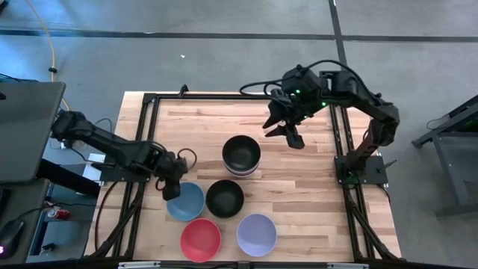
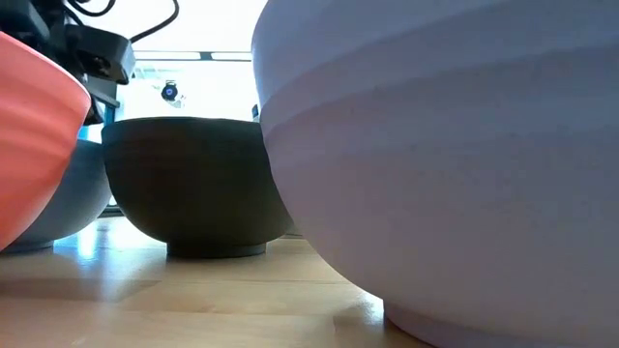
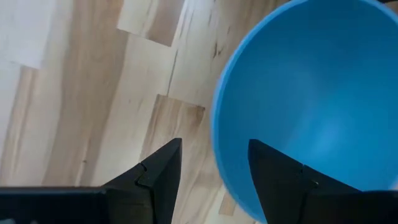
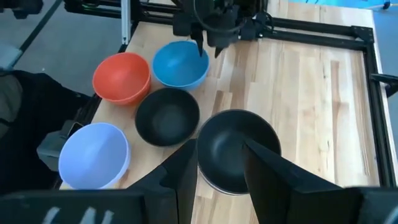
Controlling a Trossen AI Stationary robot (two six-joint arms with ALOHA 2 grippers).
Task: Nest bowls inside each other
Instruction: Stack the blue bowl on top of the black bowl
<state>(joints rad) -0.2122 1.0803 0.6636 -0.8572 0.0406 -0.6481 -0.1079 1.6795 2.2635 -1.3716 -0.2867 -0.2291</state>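
Note:
The blue bowl needs to go into the stack topped by a black bowl (image 1: 241,153), so my left gripper will grab the blue bowl by its rim next.
My left gripper (image 1: 172,190) is open at the blue bowl's (image 1: 185,202) left rim. In the left wrist view one finger (image 3: 277,180) hangs over the bowl's inside and the other (image 3: 158,180) over the table outside, with the rim (image 3: 216,146) between them and untouched. My right gripper (image 1: 287,134) is open in the air, right of and beyond a stack topped by a black bowl (image 1: 241,153); a pale rim (image 4: 217,186) shows beneath it. A single black bowl (image 1: 225,198), a red bowl (image 1: 200,239) and a lavender bowl (image 1: 256,234) rest on their bases.
The loose bowls crowd the table's near middle, close to touching one another. In the low view the lavender bowl (image 2: 435,145) and red bowl (image 2: 29,126) fill the foreground. Bare wood (image 1: 314,194) lies to the right and along the far side. A black metal frame (image 1: 149,101) borders the table.

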